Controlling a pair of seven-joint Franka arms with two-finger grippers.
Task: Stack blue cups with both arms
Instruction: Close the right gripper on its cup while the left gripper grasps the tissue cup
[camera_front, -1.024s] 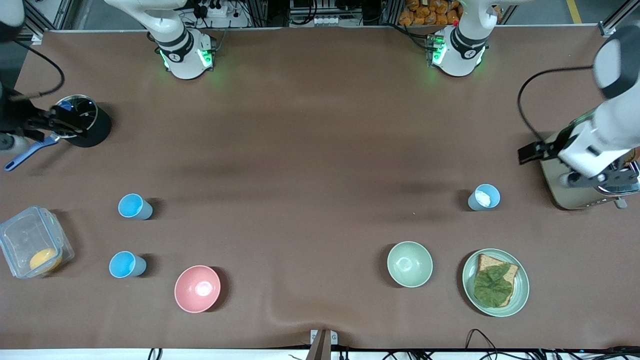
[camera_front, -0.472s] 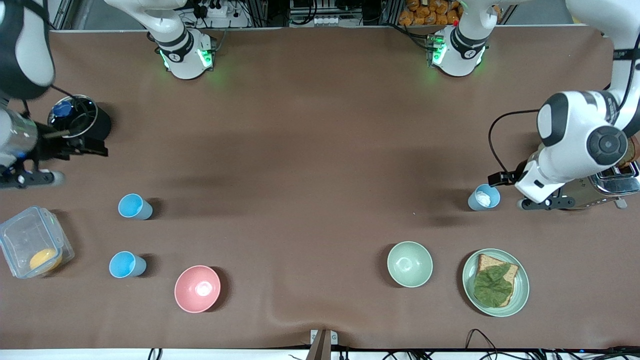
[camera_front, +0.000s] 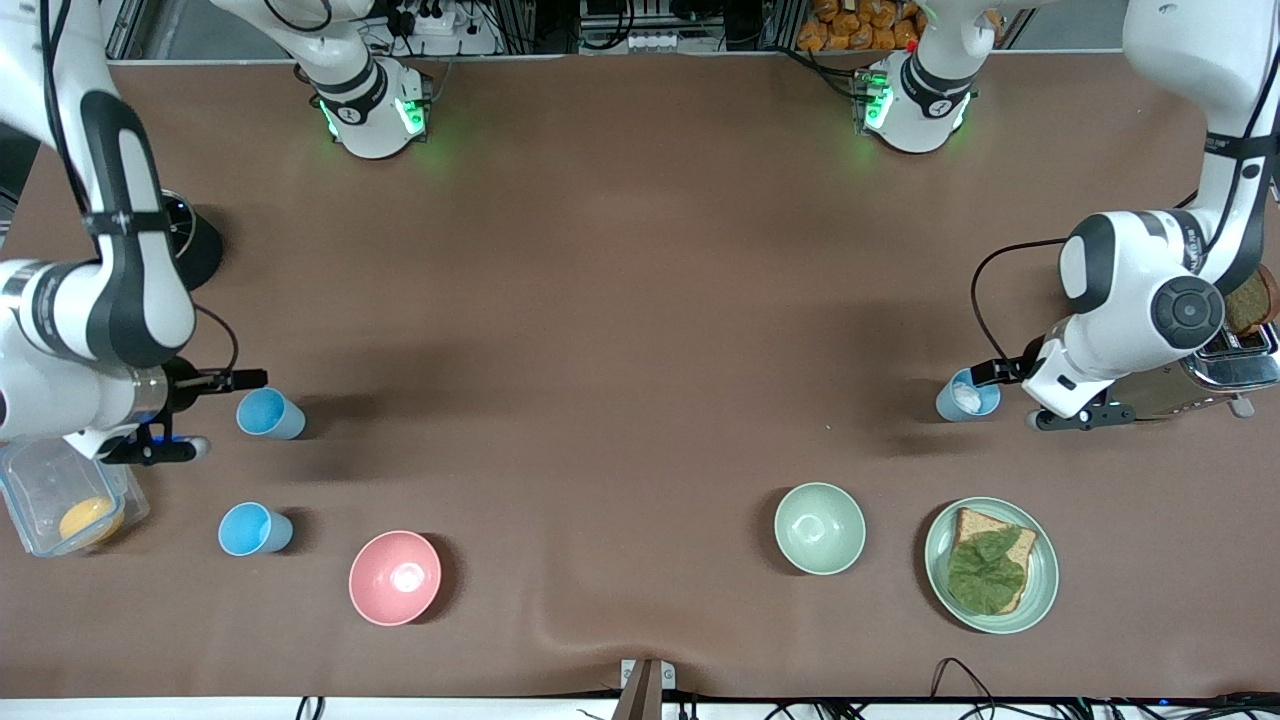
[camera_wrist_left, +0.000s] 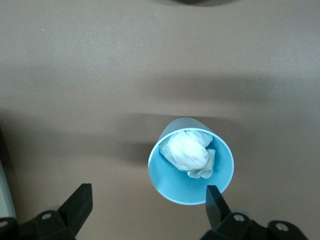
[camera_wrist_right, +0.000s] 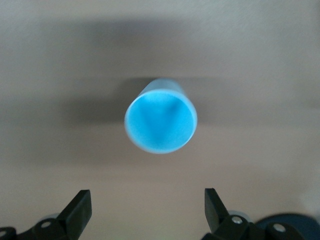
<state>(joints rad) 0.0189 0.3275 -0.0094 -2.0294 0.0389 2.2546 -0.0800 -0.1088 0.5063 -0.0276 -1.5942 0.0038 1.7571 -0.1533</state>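
I need to stack the blue cups, so I should next grab the empty cup nearer my base by its rim (camera_front: 254, 413) (camera_wrist_right: 161, 149) with my right gripper.
Three light blue cups stand on the brown table. One cup (camera_front: 967, 395) toward the left arm's end holds crumpled white paper; it also shows in the left wrist view (camera_wrist_left: 191, 161). My left gripper (camera_front: 992, 373) is open beside and just above it, one finger (camera_wrist_left: 215, 202) close to its rim. Two empty cups stand toward the right arm's end: one (camera_front: 268, 413) farther from the front camera, also in the right wrist view (camera_wrist_right: 160, 121), and one (camera_front: 252, 529) nearer. My right gripper (camera_front: 240, 380) is open and empty just short of the farther cup.
A pink bowl (camera_front: 394, 577), a pale green bowl (camera_front: 819, 527) and a green plate (camera_front: 1040, 590) with bread and lettuce sit near the front edge. A clear plastic box (camera_front: 50, 490) and black pot (camera_front: 195, 250) are by the right arm; a toaster (camera_front: 1180, 395) is by the left arm.
Both arms have swung in from the table's ends and come down. The left gripper has reached the cup with paper; the right gripper has reached the farther empty cup. No cup has moved.
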